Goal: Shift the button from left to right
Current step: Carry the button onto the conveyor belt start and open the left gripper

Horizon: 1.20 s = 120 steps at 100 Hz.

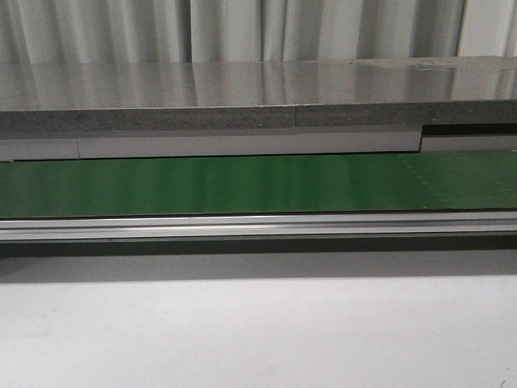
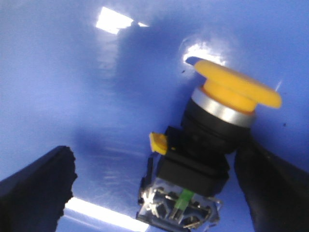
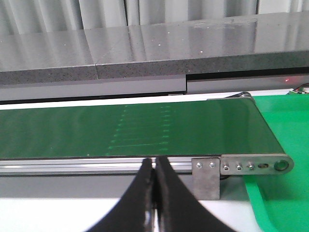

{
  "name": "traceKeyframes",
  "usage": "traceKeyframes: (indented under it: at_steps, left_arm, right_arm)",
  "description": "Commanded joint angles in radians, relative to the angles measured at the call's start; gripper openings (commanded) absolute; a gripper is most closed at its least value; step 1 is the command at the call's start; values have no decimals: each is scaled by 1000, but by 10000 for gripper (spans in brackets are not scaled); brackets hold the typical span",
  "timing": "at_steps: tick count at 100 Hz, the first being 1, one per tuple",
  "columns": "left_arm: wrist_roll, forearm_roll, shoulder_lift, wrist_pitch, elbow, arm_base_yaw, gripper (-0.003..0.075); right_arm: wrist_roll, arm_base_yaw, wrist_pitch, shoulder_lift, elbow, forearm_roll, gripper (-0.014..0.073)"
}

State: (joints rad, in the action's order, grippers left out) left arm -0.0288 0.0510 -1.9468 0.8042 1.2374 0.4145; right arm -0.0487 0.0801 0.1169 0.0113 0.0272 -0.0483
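Note:
My left gripper should close now: its fingers reach down beside the black body point(image 2: 195, 155) and clear base, so they would hold the button.
The button point(image 2: 212, 140) shows only in the left wrist view. It has a yellow-orange mushroom cap point(image 2: 239, 87), a black body and a clear base with a green mark, and it lies tilted on a blue surface point(image 2: 87, 87). My left gripper point(image 2: 155, 157) is open around it. One black finger point(image 2: 36, 188) stands well clear of the button, and the other finger point(image 2: 270, 183) is right beside its body. My right gripper point(image 3: 154, 164) is shut with nothing in it, in front of the conveyor's metal rail. Neither gripper nor the button shows in the front view.
A green conveyor belt point(image 1: 258, 184) with an aluminium rail point(image 1: 258, 226) crosses the front view, a grey stone ledge point(image 1: 242, 97) behind it and a white table point(image 1: 258, 331) in front. A green tray point(image 3: 285, 193) sits past the belt's end roller point(image 3: 280, 166).

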Motion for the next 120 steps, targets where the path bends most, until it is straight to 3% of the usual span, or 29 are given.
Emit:
traceKeyframes:
  at_steps: [1, 10, 27, 41, 70, 120]
  left_arm:
    - [1, -7, 42, -22, 27, 2, 585]
    - [1, -7, 42, -24, 27, 2, 455]
    - [1, -7, 42, -16, 32, 2, 119]
    - [1, -12, 73, 21, 66, 2, -21]
    - [133, -182, 234, 80, 115, -49, -20]
    - [152, -182, 234, 97, 115, -270, -20]
  right_arm:
    - [1, 2, -82, 19, -15, 13, -67]
    - [1, 2, -82, 19, -15, 13, -67]
    - [1, 2, -82, 19, -15, 13, -67]
    - [1, 2, -82, 19, -15, 13, -67]
    - [1, 2, -82, 19, -15, 13, -67]
    - [1, 2, -82, 19, -15, 13, -67]
